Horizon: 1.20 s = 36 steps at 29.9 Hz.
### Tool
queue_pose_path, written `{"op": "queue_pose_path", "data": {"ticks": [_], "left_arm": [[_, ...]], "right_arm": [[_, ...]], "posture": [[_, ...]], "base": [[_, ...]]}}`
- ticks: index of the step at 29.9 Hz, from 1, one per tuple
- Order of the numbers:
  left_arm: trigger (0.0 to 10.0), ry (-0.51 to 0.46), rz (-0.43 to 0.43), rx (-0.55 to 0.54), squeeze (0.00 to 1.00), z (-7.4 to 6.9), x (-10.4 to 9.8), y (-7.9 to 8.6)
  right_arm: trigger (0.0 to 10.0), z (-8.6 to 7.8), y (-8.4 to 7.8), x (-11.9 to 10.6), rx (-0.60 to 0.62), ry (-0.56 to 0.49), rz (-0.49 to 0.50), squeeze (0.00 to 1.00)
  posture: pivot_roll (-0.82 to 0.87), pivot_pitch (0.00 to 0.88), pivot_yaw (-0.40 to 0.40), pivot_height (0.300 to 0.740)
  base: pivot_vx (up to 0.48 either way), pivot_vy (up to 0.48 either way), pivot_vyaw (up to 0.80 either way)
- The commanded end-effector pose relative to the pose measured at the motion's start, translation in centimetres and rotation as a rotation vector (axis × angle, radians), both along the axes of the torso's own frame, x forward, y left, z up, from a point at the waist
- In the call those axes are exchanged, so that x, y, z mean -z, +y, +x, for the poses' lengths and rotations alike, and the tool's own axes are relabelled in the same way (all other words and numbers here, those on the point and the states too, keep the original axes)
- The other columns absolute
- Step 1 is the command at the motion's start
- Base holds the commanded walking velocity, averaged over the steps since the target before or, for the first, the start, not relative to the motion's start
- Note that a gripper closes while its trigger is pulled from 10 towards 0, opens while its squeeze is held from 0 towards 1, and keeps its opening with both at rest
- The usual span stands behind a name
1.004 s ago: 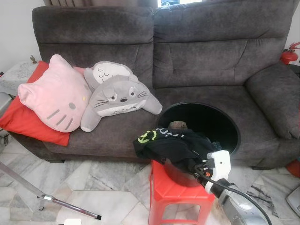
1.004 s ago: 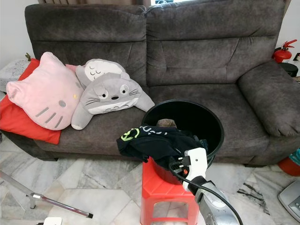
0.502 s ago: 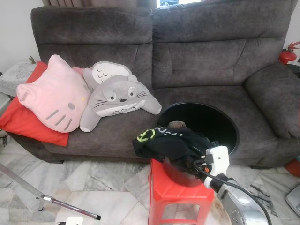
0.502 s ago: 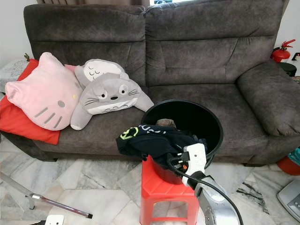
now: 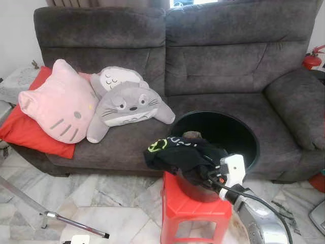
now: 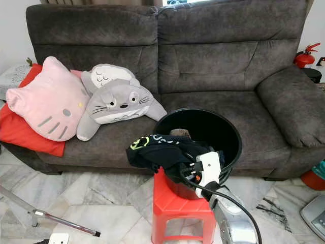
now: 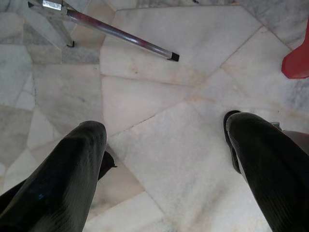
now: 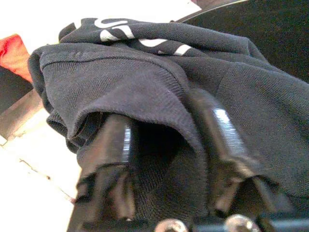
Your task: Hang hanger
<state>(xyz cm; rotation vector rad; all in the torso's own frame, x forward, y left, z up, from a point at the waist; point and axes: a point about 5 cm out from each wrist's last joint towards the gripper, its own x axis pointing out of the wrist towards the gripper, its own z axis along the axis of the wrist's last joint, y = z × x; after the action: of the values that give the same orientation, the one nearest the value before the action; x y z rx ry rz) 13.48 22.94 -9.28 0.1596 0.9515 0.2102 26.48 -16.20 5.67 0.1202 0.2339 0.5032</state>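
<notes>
The right gripper pinches the black garment by its ribbed hem (image 5: 215, 175) next. That hem stands up open while the other cloth (image 5: 185, 156) lies slack over the bucket.
A dark garment (image 5: 182, 152) with a green logo and white lettering is draped over the near rim of a black bucket (image 5: 250, 136). The bucket stands on a red plastic stool (image 5: 188, 209) in front of the sofa. My right gripper (image 5: 205, 175) reaches into the garment's near side, and the cloth hides its fingertips in the eye views. In the right wrist view the right gripper (image 8: 161, 113) is closing on the garment, its two black fingers (image 8: 116, 145) still apart with a fold of the cloth (image 8: 145, 72) lying over and between them. My left gripper (image 7: 166, 128) hangs open above the marble floor, holding nothing.
A grey sofa (image 5: 218, 61) fills the back, with a pink cat cushion (image 5: 58, 104), a grey plush (image 5: 127, 104) and a red cushion (image 5: 25, 132) on its left. A metal stand leg (image 5: 61, 217) lies on the floor at the left. A red fire extinguisher (image 5: 314, 58) stands at the right.
My right arm has pushed forward and a little left, deeper under the dark garment on the bucket's rim. The camera has shifted slightly.
</notes>
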Motion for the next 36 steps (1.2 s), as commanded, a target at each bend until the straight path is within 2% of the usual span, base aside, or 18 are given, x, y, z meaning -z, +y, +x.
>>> {"op": "queue_pose_path", "data": {"ticks": [1,15,27,29,31,35,36], "left_arm": [[10.0,0.035,0.017,0.004,0.00,-0.8,0.2,0.5],[10.0,0.034,0.012,0.010,0.00,-0.5,0.2,0.1],[10.0,0.013,0.011,0.025,0.00,-0.1,0.1,-0.3],[10.0,0.008,0.013,0.027,0.00,-0.1,0.1,-0.1],[10.0,0.006,0.014,0.029,0.00,-0.1,0.0,-0.1],[10.0,0.006,0.014,0.029,0.00,-0.1,0.0,-0.1],[10.0,0.006,0.017,0.033,0.00,-0.2,0.1,0.0]], "right_arm": [[0.0,0.1,0.3,0.1,-0.014,0.001,0.002,0.00],[0.0,0.0,0.4,0.1,0.012,-0.013,-0.001,0.00],[0.0,0.1,0.1,-1.0,0.131,-0.075,-0.021,0.00],[0.0,-0.2,-0.2,-1.8,0.222,-0.113,-0.019,0.00],[0.0,-0.3,-0.3,-2.1,0.262,-0.128,-0.018,0.00],[0.0,-0.3,-0.3,-2.1,0.267,-0.128,-0.019,0.00],[10.0,-0.7,-0.3,-2.6,0.299,-0.164,-0.039,0.00]], "posture": [[-0.22,0.000,0.075,0.740],[-0.22,0.000,0.076,0.740],[-0.22,0.000,0.077,0.740],[-0.22,0.000,0.076,0.740],[-0.22,0.000,0.076,0.740],[-0.22,0.000,0.076,0.740],[-0.22,0.000,0.084,0.740]], "base": [[0.000,0.000,0.00],[0.000,0.000,0.00],[0.000,0.000,0.00],[0.000,0.000,0.00],[0.000,0.000,0.00],[0.000,0.000,0.00],[0.000,0.000,0.00]]}}
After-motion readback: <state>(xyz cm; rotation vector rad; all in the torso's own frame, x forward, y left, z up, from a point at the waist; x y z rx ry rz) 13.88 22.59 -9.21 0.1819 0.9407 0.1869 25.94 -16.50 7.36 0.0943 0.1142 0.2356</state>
